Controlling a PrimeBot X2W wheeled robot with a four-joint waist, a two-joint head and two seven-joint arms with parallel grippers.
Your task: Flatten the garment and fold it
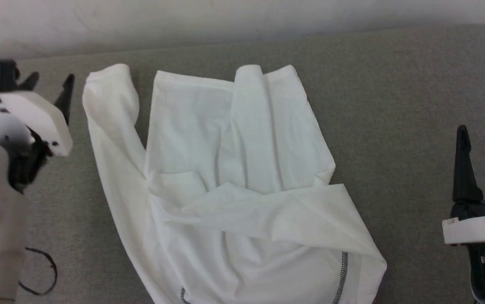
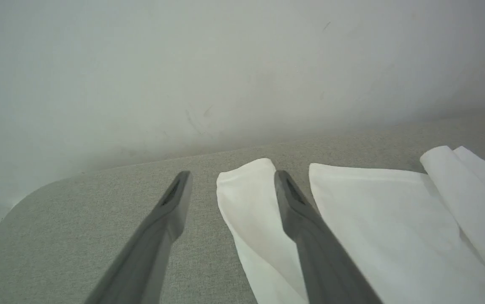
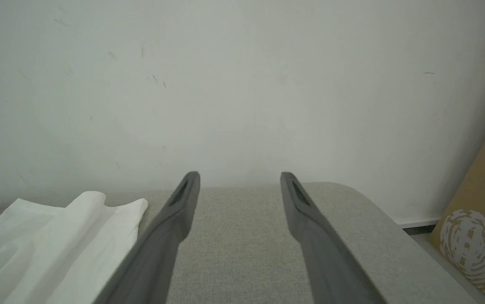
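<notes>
The left gripper takes hold of the shirt by its rounded strip end (image 1: 110,79) next, to fold the long strip in over the shirt body (image 1: 190,121).
The garment (image 1: 234,177) is a white thin shirt lying crumpled on the grey fabric table (image 1: 394,126), with folds across its middle and dark zigzag stitching near the bottom edge. A long strip of it runs up the left side to a rounded end (image 1: 107,84). My left gripper (image 1: 50,86) hovers open at the far left, just left of that strip; in the left wrist view the garment's strip end (image 2: 246,198) lies between the fingers (image 2: 170,211). My right gripper (image 1: 483,135) stands open at the right, apart from the garment (image 3: 56,236).
A pale wall (image 1: 242,21) runs behind the table's far edge. The table's rounded corners show at far right (image 3: 352,198) and far left (image 2: 35,198). A brown cardboard box (image 3: 479,228) leans beyond the right corner. A thin black cable (image 1: 44,270) loops by my left arm.
</notes>
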